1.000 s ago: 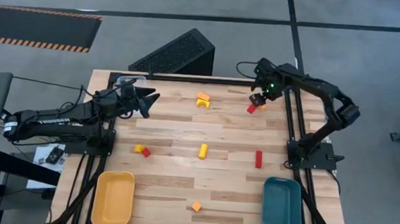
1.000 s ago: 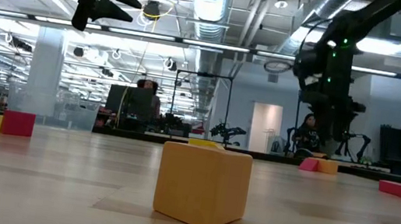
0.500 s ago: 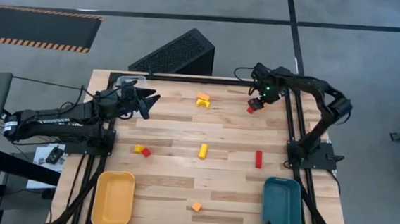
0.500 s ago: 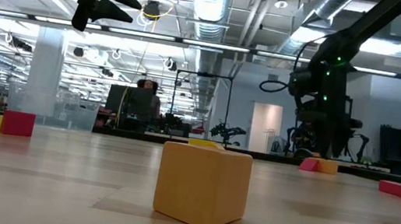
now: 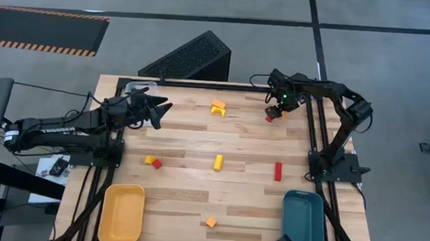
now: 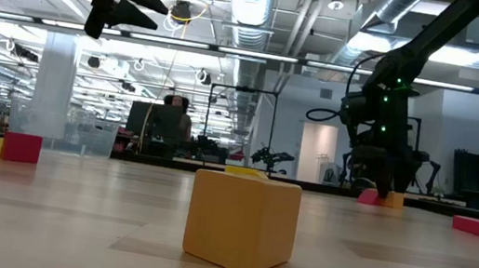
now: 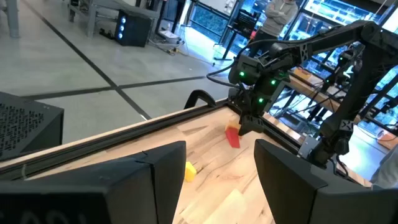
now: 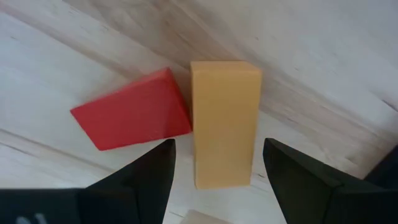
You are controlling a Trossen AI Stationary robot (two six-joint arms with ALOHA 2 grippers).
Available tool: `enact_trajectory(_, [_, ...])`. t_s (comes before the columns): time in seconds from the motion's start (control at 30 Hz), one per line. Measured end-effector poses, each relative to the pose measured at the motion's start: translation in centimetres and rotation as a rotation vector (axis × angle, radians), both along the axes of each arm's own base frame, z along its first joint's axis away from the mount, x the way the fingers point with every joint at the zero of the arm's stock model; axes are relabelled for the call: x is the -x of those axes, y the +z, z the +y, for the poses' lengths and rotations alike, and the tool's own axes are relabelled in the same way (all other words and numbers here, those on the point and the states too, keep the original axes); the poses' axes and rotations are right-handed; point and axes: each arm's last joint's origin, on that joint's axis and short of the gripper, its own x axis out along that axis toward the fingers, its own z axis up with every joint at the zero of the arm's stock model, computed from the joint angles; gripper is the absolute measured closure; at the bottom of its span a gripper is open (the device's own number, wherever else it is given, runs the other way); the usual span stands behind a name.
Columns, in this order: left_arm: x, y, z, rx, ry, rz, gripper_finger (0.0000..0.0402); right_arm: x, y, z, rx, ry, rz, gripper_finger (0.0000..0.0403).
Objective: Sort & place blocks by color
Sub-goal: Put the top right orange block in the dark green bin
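Note:
The orange bar's long sides are between my fingers, with one finger near the red block [image 8: 134, 112], so my right gripper would hold the bar if it closed now. It should close on the bar.
At the table's far right, an orange bar block [image 8: 224, 121] lies flat with a red wedge block [image 8: 134, 112] against its long side. My right gripper [image 8: 217, 171] points down just above them, open. Its fingers stand on either side of the bar's end without touching it. In the high view the gripper [image 5: 276, 112] covers most of the pair, and only a bit of the red block [image 5: 269, 118] shows. My left gripper [image 5: 163, 105] hangs open and raised over the far left, with nothing between its fingers.
Loose blocks lie on the table: a yellow arch with an orange block behind it, a yellow bar [image 5: 218, 162], a red bar [image 5: 277, 170], a yellow and red pair [image 5: 152, 161] and an orange cube [image 5: 211, 221]. A yellow tray [image 5: 123, 213] sits near left, a teal tray [image 5: 303, 218] near right.
My right gripper has come down toward the orange bar and the red wedge at the far right. It still points down and its fingers stay apart. The blocks have not moved.

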Motion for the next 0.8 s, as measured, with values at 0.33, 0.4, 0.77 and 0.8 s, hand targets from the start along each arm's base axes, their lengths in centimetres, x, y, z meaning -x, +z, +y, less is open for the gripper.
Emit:
enact_trajectory(0.33, [0.0, 0.0, 0.0, -0.004, -0.001, 0.003, 0.0219, 0.5, -0.3, -0.6, 0.001, -0.036, 0.001, 0.0220])
enact_trajectory(0.4, [0.0, 0.0, 0.0, -0.004, -0.003, 0.003, 0.0219, 0.5, -0.3, -0.6, 0.002, -0.039, 0.001, 0.0240])
enact_trajectory(0.77, [-0.1, 0.0, -0.1, -0.013, -0.050, 0.011, 0.0219, 0.6, 2.4, 0.9, 0.038, -0.060, -0.029, 0.0274])
enact_trajectory(0.8, [-0.1, 0.0, -0.1, -0.017, -0.050, 0.014, 0.0219, 0.5, 3.1, 1.2, 0.053, -0.062, -0.043, 0.0274])
